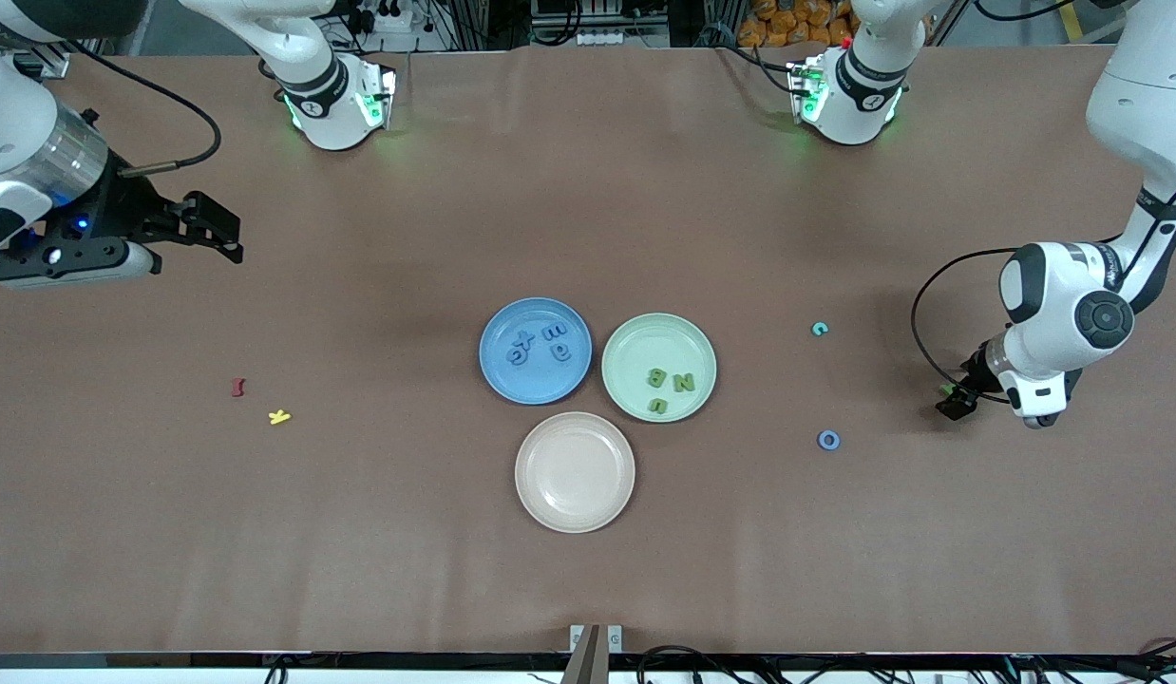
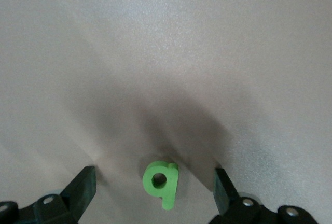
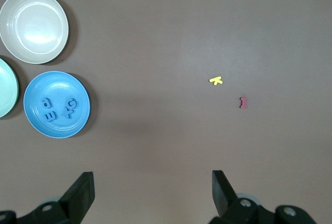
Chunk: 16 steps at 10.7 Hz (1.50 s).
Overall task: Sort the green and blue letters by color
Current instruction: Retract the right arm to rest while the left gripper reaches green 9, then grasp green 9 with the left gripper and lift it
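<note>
The left gripper's fingers are on either side of the green letter (image 2: 171, 182) in the left wrist view. The left gripper will close on the letter, and closing now would catch it.
The blue plate (image 1: 501, 369) holds four blue letters (image 1: 555, 332). Beside it, the green plate (image 1: 635, 342) holds three olive green letters (image 1: 683, 383). A bright green letter (image 2: 162, 182) lies flat on the table near the left arm's end. My left gripper (image 2: 154, 175) is low around it and open, with a finger (image 2: 83, 189) on each side and neither touching it. In the front view that left gripper (image 1: 956, 399) shows with the green letter (image 1: 947, 389) at its tip. My right gripper (image 1: 229, 233) hangs open and empty over bare table at the right arm's end.
A teal letter (image 1: 819, 329) and a blue ring-shaped letter (image 1: 828, 440) lie loose between the green plate and the left gripper. An empty beige plate (image 1: 575, 471) sits nearer the camera than the two others. A dark-red piece (image 1: 237, 387) and a yellow K (image 1: 279, 416) lie toward the right arm's end.
</note>
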{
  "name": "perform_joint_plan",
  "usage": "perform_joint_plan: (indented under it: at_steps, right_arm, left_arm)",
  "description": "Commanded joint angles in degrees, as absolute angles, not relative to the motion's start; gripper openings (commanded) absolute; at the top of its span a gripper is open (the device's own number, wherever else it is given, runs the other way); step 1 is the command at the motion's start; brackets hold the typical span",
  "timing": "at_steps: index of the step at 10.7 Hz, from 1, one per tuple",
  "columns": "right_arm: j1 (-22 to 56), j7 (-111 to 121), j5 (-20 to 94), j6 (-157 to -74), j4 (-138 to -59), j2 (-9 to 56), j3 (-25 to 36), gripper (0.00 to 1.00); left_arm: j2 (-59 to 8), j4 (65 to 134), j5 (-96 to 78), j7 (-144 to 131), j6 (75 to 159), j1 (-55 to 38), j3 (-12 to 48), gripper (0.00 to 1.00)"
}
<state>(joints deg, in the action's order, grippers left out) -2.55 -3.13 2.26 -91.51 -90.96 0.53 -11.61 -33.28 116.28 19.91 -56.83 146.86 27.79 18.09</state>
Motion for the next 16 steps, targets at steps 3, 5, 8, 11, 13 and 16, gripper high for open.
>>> perform_joint_plan:
  at_steps: [3,5,8,11,13,16]
  right_arm:
    - [-3.4,-0.8,3.3,-89.4,-90.7,-0.2,-11.1,1.00]
    - [-3.3,3.9,3.3,-88.4,-90.7,-0.1,-9.1,1.00]
    - [-3.0,3.8,3.3,-88.2,-90.7,-0.1,-9.1,1.00]
    - [-2.8,3.8,3.3,-88.2,-90.7,0.1,-9.1,1.00]
    - [-2.8,3.7,3.3,-88.2,-90.7,0.1,-9.1,1.00]
    - [-2.8,3.7,3.3,-88.2,-90.7,0.3,-9.1,1.00]
  left_arm:
    - [-32.0,119.7,21.7,-61.1,152.3,28.0,18.1,0.79]
    - [-32.1,119.7,21.7,-62.1,152.6,28.0,18.0,0.48]
    - [-32.8,119.6,22.0,-62.1,153.9,28.0,17.9,0.38]
    - [-33.2,119.2,24.8,-61.8,154.0,28.0,17.4,0.22]
    - [-32.5,118.7,24.8,-60.7,153.9,28.0,17.4,0.12]
    - [-30.6,115.3,24.3,-59.8,150.3,26.3,17.4,0.12]
